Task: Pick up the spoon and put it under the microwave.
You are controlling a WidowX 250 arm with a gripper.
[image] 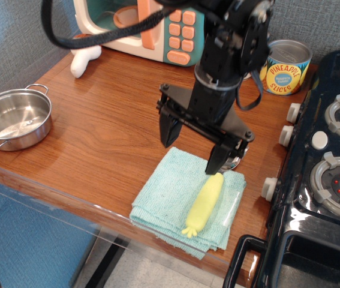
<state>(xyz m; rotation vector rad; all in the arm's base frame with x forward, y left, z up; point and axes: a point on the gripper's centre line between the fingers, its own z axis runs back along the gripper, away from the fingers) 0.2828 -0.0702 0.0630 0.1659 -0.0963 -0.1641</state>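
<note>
The spoon needs to go under the microwave, so my gripper will grab the spoon's pale yellow-green handle (205, 204) next.
The spoon (204, 201) lies on a folded teal cloth (172, 198) near the table's front edge; its pale yellow-green handle shows, and its metal bowl is mostly hidden behind the gripper. My black gripper (192, 151) hangs open just above the cloth's far edge, its right finger over the spoon's bowl end and its left finger over the cloth's far corner. It holds nothing. The microwave (158, 27), teal and cream with salmon buttons, stands at the back of the table, partly hidden by my arm.
A white mushroom toy (84, 59) lies in front of the microwave's left side. A steel pot (12, 118) sits at the left edge. A pineapple can (285, 66) stands at the back right. A black toy stove (325, 174) fills the right side.
</note>
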